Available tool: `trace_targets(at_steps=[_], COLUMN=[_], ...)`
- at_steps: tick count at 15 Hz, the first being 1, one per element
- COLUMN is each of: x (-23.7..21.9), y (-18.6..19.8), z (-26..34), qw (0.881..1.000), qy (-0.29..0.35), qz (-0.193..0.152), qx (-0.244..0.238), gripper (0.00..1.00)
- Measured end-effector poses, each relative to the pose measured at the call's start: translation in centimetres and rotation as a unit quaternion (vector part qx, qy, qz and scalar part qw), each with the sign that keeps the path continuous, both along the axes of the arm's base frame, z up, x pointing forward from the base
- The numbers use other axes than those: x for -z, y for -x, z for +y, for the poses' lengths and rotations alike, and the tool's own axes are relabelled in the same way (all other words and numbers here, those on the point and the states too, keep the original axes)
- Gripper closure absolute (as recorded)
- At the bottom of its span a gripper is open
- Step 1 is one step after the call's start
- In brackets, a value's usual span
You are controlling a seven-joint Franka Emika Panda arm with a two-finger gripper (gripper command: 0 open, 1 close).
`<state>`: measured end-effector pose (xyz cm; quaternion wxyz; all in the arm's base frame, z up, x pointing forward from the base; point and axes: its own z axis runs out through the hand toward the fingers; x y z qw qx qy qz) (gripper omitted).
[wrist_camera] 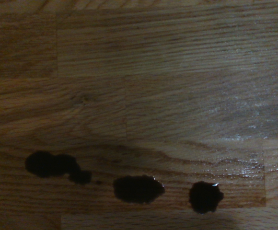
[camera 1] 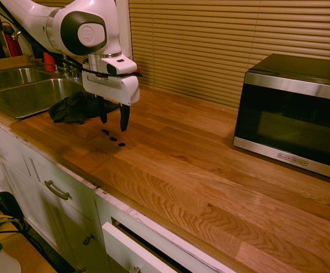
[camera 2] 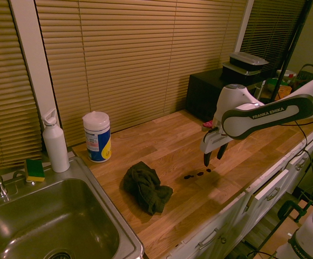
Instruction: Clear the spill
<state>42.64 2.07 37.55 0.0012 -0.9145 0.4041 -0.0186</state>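
Observation:
My gripper picks up the large dark cloth by the raised heap at its top (camera 1: 78, 99) next, since the cloth's edges lie slack on the counter.
The spill (camera 1: 113, 138) is a short row of small dark spots on the wooden counter, near its front edge. It shows as a row (camera 2: 197, 174) in the second exterior view and as three dark blots (wrist_camera: 138, 188) close up in the wrist view. My gripper (camera 1: 114, 117) hangs just above the spill, fingers pointing down, open and holding nothing; from the other side the gripper (camera 2: 214, 156) sits a little above and behind the spots. A crumpled dark cloth (camera 1: 74, 108) lies on the counter beside the sink, left of the spill; the same cloth (camera 2: 145, 187) is apart from the gripper.
A steel sink (camera 1: 23, 94) is at the counter's left end. A black and steel microwave (camera 1: 293, 114) stands at the back right. A wipes canister (camera 2: 97, 136), a white bottle (camera 2: 55, 141) and a sponge (camera 2: 35, 170) stand behind the sink.

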Motion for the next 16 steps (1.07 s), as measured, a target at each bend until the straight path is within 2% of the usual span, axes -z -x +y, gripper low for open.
trace_targets(at_steps=[3,8,16], x=[0.0,-2.2,-3.7], y=[-0.1,-1.4,-5.3], z=[0.5,4.7,17.4], qw=[1.000,0.999,0.997], qy=[0.004,0.004,-0.029], qz=[-0.001,-0.035,-0.052], qx=[-0.009,-0.036,-0.040], gripper=[0.00,0.00,0.00])
